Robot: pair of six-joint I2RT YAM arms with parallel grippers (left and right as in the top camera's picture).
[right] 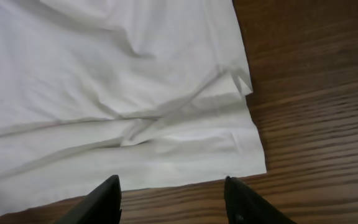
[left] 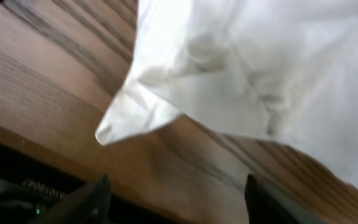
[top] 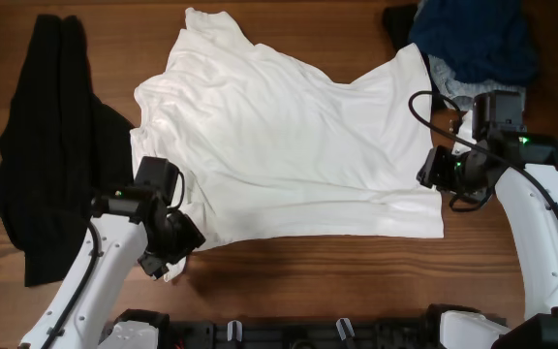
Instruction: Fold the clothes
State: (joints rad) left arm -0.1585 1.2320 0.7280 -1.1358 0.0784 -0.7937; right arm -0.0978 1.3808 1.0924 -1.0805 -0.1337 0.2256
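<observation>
The white T-shirt's near corner is beside the black garment (top: 51,145). My left gripper will grip that corner next to pull the T-shirt's near edge straight for folding.
A large white T-shirt (top: 289,145) lies spread flat on the wooden table with no print showing. A plain black garment (top: 51,145) lies crumpled at the left. My left gripper (top: 166,260) is open and empty at the shirt's near left corner. In the left wrist view that corner (left: 114,124) sticks out just beyond the open fingers (left: 178,190). My right gripper (top: 434,171) is open and empty at the shirt's right edge. In the right wrist view the fingers (right: 171,186) hang over bare wood just off the shirt's hem (right: 185,168).
A pile of dark blue and grey clothes (top: 473,44) lies at the back right corner, next to the right arm. The table's front edge (top: 308,315) runs just in front of the left gripper.
</observation>
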